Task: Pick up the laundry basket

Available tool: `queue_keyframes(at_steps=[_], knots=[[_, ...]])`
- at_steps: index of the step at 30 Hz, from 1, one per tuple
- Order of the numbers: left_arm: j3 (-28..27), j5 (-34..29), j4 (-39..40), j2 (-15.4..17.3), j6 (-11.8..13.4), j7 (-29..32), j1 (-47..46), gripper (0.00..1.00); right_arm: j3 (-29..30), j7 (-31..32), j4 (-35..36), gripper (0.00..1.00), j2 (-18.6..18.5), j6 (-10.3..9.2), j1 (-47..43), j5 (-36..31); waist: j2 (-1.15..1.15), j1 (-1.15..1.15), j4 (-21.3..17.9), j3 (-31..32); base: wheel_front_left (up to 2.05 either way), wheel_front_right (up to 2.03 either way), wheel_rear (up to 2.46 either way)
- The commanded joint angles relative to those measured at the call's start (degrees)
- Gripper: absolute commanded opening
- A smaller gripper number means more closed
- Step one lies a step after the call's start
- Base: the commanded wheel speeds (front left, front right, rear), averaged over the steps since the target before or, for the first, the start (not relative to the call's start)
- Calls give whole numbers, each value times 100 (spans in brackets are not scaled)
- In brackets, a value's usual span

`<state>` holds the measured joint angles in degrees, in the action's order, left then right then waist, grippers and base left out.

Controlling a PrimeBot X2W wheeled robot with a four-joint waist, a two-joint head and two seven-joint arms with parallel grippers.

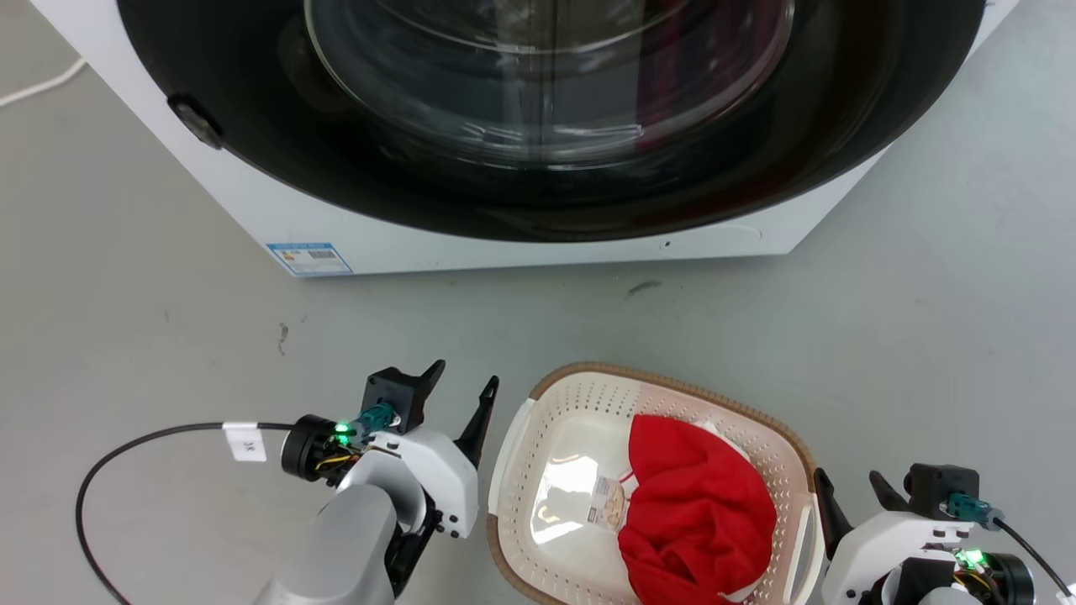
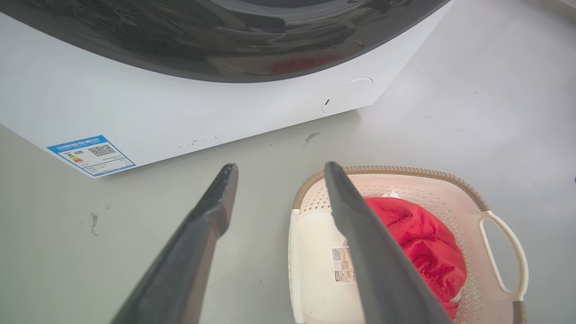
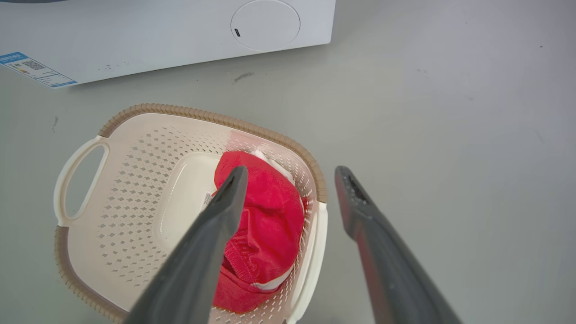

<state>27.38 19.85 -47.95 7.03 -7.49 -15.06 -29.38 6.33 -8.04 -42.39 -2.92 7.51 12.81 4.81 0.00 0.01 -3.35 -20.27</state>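
The left gripper grabs the basket by its slim white side handle point(image 1: 511, 455) next, since the basket's cream body point(image 1: 577, 474) is far wider than the open fingers.
The laundry basket point(image 1: 588, 380) stands on the grey floor in front of the washer, cream-white with perforated walls and a brown rim. A red cloth point(image 1: 698, 504) lies in its right half. My left gripper point(image 1: 464, 376) is open just beside the basket's left side; in the left wrist view the left handle point(image 2: 292, 252) lies between and below my left gripper point(image 2: 281, 166) fingers. My right gripper point(image 1: 847, 477) is open at the basket's right side; in the right wrist view the right handle point(image 3: 315, 252) sits between my right gripper point(image 3: 291, 170) fingers. Neither gripper holds anything.
The white washing machine point(image 1: 378, 248) with its large dark round door stands just beyond the basket, a blue label point(image 1: 308, 258) at its lower left corner. A black cable point(image 1: 109, 462) loops from my left wrist over the floor. Open grey floor lies to the right.
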Motion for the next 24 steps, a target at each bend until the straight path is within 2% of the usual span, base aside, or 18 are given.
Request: queue_keyframes(at_steps=[1, 13, 24], knots=[[89, 71, -79, 31, 1, -16, -113, 100, -11, -41, -116, 100, 8, -4, 123, 66, 0, -1, -14, -108, 0, 0, 0], [1473, 1154, -780, 90, 1, 243, -828, 100, -13, -118, -1638, 100, 7, -4, 778, 263, 0, -1, -99, -643, 0, 0, 0], [2465, 1961, -1074, 332, 0, 611, -1380, 100, -150, -382, -2794, 100, 7, -4, 1523, 538, 0, -1, -287, -1207, 0, 0, 0]])
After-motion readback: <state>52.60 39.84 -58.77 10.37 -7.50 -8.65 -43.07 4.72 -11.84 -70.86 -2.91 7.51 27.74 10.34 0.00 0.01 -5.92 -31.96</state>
